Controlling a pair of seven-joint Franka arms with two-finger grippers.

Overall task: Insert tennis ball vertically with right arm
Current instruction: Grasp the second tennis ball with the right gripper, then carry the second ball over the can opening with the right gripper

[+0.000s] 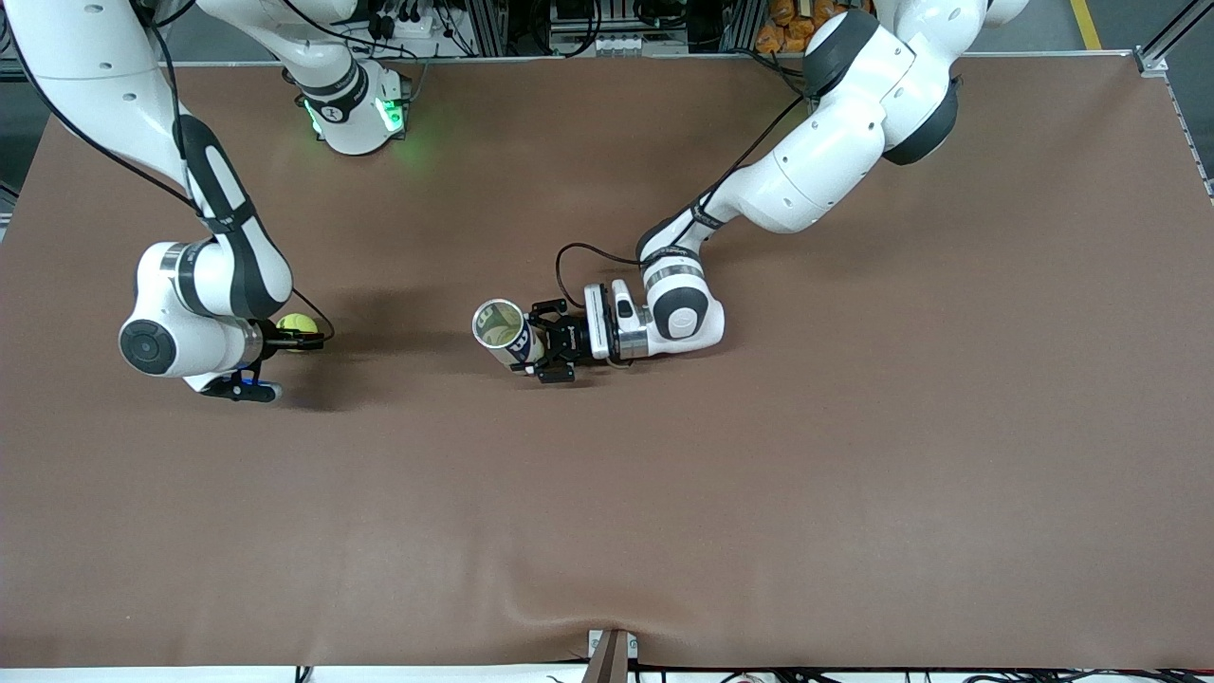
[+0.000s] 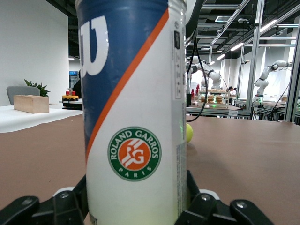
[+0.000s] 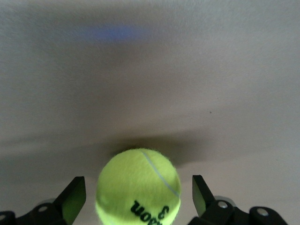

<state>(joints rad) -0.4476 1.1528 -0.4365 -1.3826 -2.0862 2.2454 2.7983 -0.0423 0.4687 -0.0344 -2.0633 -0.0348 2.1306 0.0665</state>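
My right gripper closes now, since the tennis ball sits between its black fingers. Closing now would catch the ball.
A yellow-green tennis ball lies on the brown table toward the right arm's end. My right gripper is low at the ball and open. In the right wrist view the ball sits between the fingers with a gap on each side. An open tennis-ball can, blue, white and orange, stands upright near the table's middle. My left gripper is shut on its lower part. The can fills the left wrist view, and the ball shows past it.
The right arm's base glows green at the table's back edge. A black cable loops off the left wrist. A small bracket sits at the table's front edge.
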